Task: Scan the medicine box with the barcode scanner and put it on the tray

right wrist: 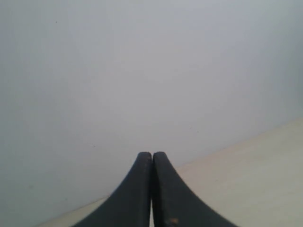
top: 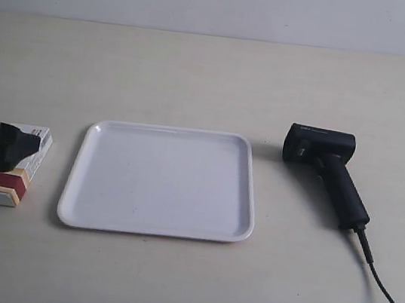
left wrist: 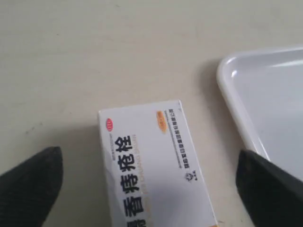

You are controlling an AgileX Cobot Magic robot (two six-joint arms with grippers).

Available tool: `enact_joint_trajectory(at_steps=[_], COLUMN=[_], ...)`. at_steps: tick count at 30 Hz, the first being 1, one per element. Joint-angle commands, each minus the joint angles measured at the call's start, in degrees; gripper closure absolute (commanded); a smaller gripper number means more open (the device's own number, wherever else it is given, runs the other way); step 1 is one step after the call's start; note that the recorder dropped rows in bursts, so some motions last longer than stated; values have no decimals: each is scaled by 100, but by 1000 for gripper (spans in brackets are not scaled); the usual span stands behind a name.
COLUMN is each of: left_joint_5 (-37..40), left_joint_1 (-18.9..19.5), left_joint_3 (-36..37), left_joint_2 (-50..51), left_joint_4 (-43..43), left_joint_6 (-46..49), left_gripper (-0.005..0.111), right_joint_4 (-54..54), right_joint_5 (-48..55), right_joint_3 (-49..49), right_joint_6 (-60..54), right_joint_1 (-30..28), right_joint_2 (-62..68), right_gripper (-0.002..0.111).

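Observation:
My left fingers are still too high and would miss the medicine box below now, so I will lower them first.
The medicine box (top: 9,172) lies flat on the table just left of the tray (top: 161,180), its dark red band toward the front. My left gripper (top: 1,148) hovers over the box, open. In the left wrist view the white box (left wrist: 151,170) with black Chinese text lies between the spread fingers (left wrist: 31,184), which stand apart from its sides, and the tray's rim (left wrist: 236,109) shows beside it. The barcode scanner (top: 329,170) lies on its side right of the tray, with its cable (top: 386,301) trailing toward the front. My right gripper (right wrist: 152,158) is shut with nothing in it, facing a pale wall.
The white tray holds nothing. A pale wall (top: 225,2) runs behind the beige table. The right arm does not show in the exterior view.

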Motion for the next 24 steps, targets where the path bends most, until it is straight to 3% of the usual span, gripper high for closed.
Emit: enact_joint_trajectory(at_steps=[1, 5, 9, 12, 15, 16, 19, 24], left_joint_5=[-541, -511, -508, -649, -972, -987, -1179, -2229], left_joint_1=[-32, -32, -32, -32, -32, -32, -26, -197], left_joint_3=[-165, -335, -446, -532, -661, -753, -1098, -2133], left_joint_2=[658, 1054, 1050, 1011, 930, 899, 814, 805], left_joint_4=[367, 478, 779, 1136, 1243, 1336, 2014, 4543], left_joint_6=[205, 500, 544, 544, 588, 587, 195, -1044], left_gripper=[1, 4, 23, 54, 100, 105, 107, 107], right_joint_4=[-27, -27, -27, 4, 20, -7, -15, -103], right_joint_5=[-19, -19, -80, -132, -132, -121, -134, 46], right_joint_3=[22, 22, 22, 22, 22, 22, 22, -302], right_joint_6=[7, 7, 7, 60, 174, 151, 151, 151], right_joint_1=[-32, -32, -32, -32, -21, -21, -21, 115], right_joint_2=[-34, -34, -34, -34, -34, -14, 381, 1474], right_gripper=[108, 108, 108, 108, 108, 108, 108, 108])
